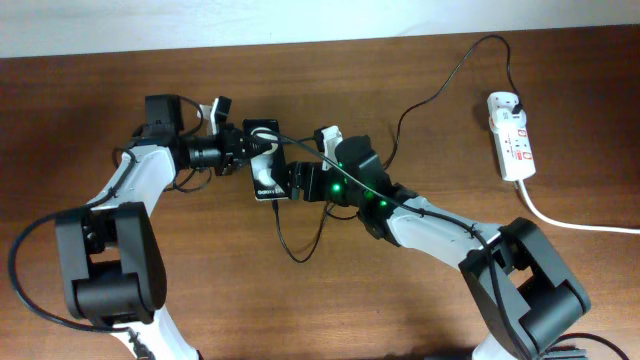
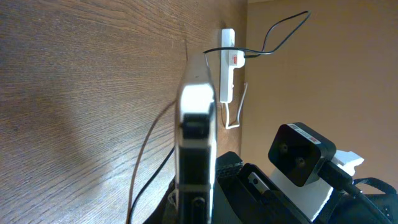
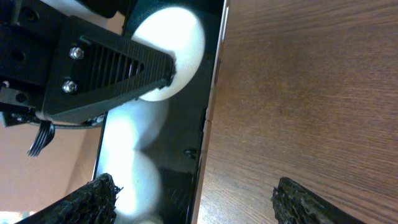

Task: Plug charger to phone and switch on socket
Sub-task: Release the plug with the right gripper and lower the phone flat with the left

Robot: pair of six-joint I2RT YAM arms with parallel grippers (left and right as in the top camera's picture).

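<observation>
My left gripper will bring the phone down to the table, still tilted, before it lets go, because my fingers are holding the phone's edge (image 1: 268,198) (image 2: 197,99) raised over the wooden tabletop.
The black phone (image 1: 265,185) is held up above the table's middle, showing white round spots and lettering. My left gripper (image 1: 252,150) is shut on its far end; one ridged finger presses on its face in the right wrist view (image 3: 180,143). In the left wrist view the phone (image 2: 196,106) appears edge-on. My right gripper (image 1: 300,182) is open, its fingers (image 3: 199,202) straddling the phone's long edge. The thin black charger cable (image 1: 300,250) loops from the phone's near end back to the white socket (image 1: 512,140). I cannot tell whether its tip is in the phone.
The socket's thick white cord (image 1: 570,222) runs off the right edge. The socket (image 2: 227,62) and the cable (image 2: 149,162) also show in the left wrist view. The cable arcs high near the back edge (image 1: 450,80). Both arms meet at the middle.
</observation>
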